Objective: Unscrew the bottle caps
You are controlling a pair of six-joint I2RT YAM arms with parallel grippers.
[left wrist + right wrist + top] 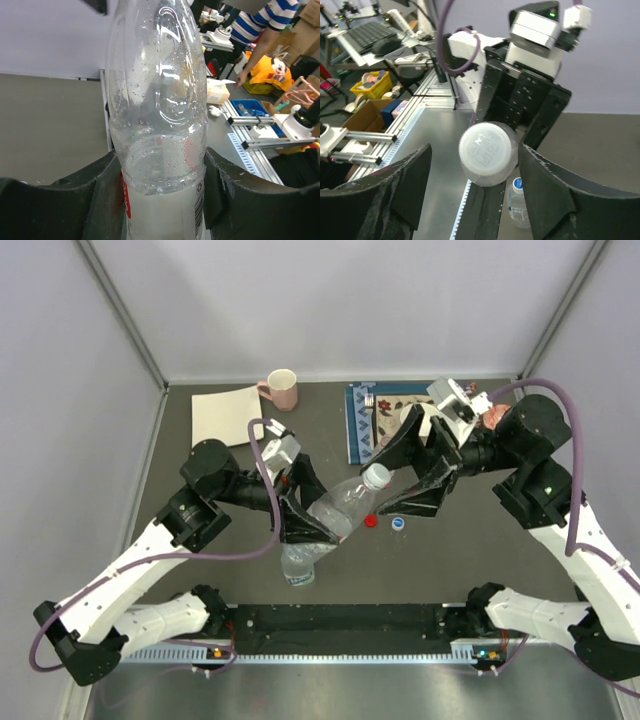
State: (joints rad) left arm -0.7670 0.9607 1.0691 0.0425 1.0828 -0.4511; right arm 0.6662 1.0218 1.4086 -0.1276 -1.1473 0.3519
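Observation:
The whitish-grey cap needs to be unscrewed from the neck, so my right gripper should next grab it by its opposite sides, facing its top head-on.
My left gripper is shut on the body of a clear ribbed bottle with a red-and-white label. It holds the bottle tilted, neck toward the right arm. The bottle's whitish-grey cap is still on the neck. My right gripper stands open around that cap, with a wide gap at the left finger and a narrow one at the right finger. A loose red cap lies on the table. A second bottle with a blue cap stands below the held one.
A pink mug and a white sheet sit at the back left. A blue patterned mat with small items lies at the back right. The metal rail runs along the near edge.

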